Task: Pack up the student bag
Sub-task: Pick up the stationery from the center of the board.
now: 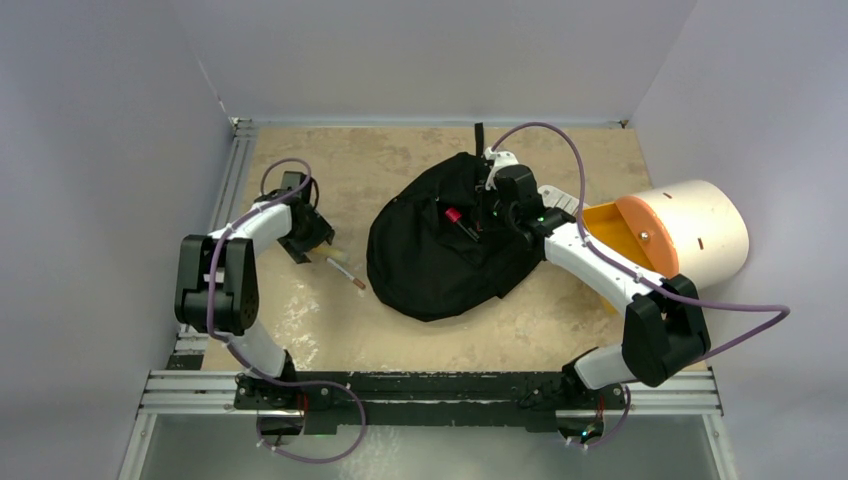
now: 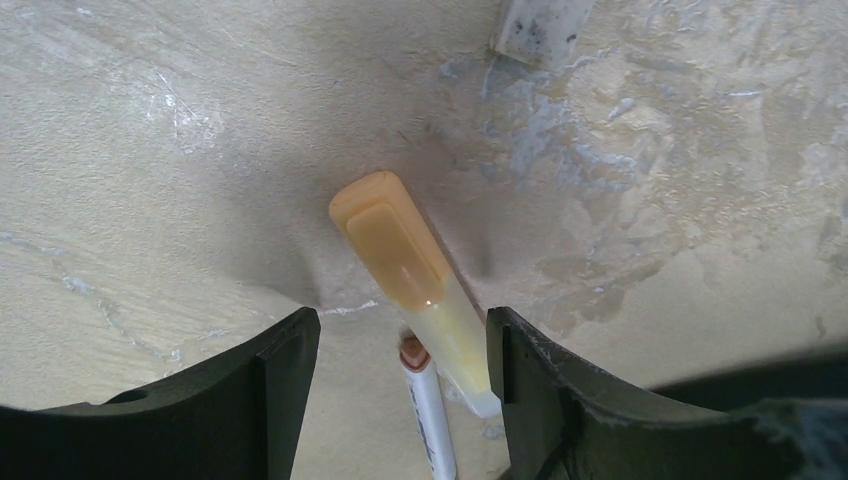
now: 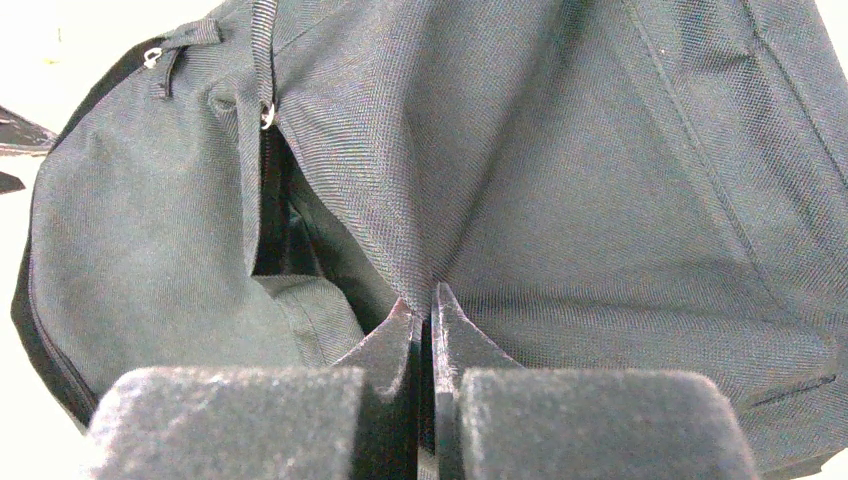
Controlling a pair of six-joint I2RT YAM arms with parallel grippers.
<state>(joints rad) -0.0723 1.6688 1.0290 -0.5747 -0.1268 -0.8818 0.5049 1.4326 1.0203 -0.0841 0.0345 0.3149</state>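
Next, my left gripper grabs the yellow highlighter by its middle, leaving its orange end free to enter the student bag [image 1: 430, 262].
The student bag [image 1: 430, 262] is a black fabric backpack lying in the middle of the table, with a red-capped marker [image 1: 455, 217] at its opening. My right gripper [image 1: 490, 205] is shut, and a fold of the student bag [image 3: 600, 180] is pinched between the tips of the right gripper [image 3: 422, 300] and pulled up. My left gripper [image 2: 400, 320] hangs open over the table at the left. A yellow highlighter [image 2: 400, 260] and a white marker with a brown cap [image 2: 428, 400] lie between its fingers, the highlighter close against the right finger [image 2: 530, 370].
A cream-and-orange cylinder [image 1: 680, 230] lies on its side at the right, just behind the right arm. The highlighter [image 1: 335, 257] and white marker [image 1: 347, 272] lie on the bare tabletop left of the bag. Grey walls surround the table.
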